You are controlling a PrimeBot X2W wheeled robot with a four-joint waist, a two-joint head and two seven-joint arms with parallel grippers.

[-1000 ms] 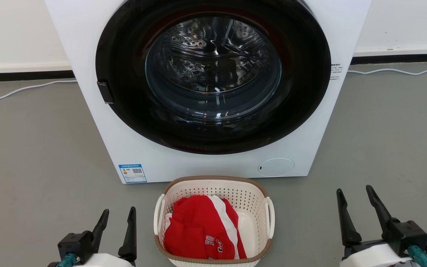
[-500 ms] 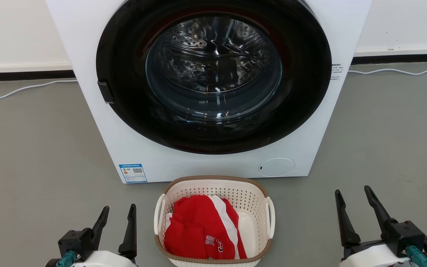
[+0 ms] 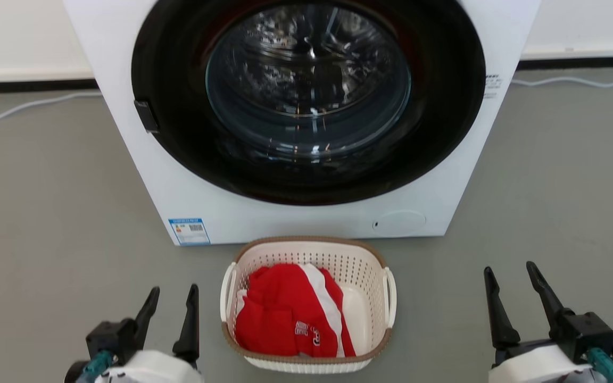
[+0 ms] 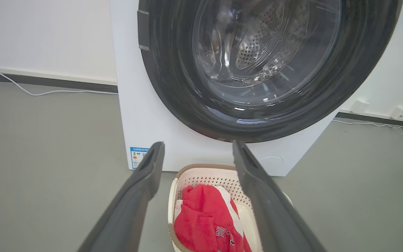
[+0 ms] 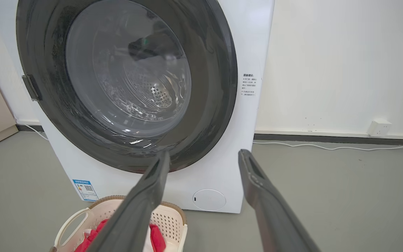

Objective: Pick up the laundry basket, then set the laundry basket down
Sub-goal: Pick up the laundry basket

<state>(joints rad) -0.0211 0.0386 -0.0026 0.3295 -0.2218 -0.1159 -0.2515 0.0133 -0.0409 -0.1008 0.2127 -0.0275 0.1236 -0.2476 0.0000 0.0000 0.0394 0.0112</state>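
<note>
The laundry basket's body [image 3: 352, 261] is too wide for the fingers. My right gripper should grab the slim loop handle at its emptier end [image 3: 391, 297] next.
The laundry basket [image 3: 362, 258] is cream-white and perforated, with a brown rim and white loop handles. It stands on the grey floor just in front of the washing machine and holds red-and-white clothing [image 3: 285, 314]. My left gripper [image 3: 174, 293] is open at the lower left, a short way left of the basket's left handle [image 3: 226, 290]. My right gripper [image 3: 510, 272] is open at the lower right, farther from the right handle [image 3: 390, 297]. Neither touches the basket. The basket [image 4: 201, 175] also appears between the left fingers in the left wrist view, and the basket [image 5: 100, 211] sits at the lower left of the right wrist view.
A white front-loading washing machine [image 3: 189, 202] with a closed dark round door [image 3: 306, 101] stands right behind the basket. White cables [image 3: 24, 105] run along the wall base on both sides. A wall socket [image 5: 380, 126] sits low on the right wall. Bare grey floor [image 3: 551, 186] spreads either side.
The head camera has tipped down slightly, so the whole scene sits higher in the picture. Both grippers stay open at about the same places beside the basket.
</note>
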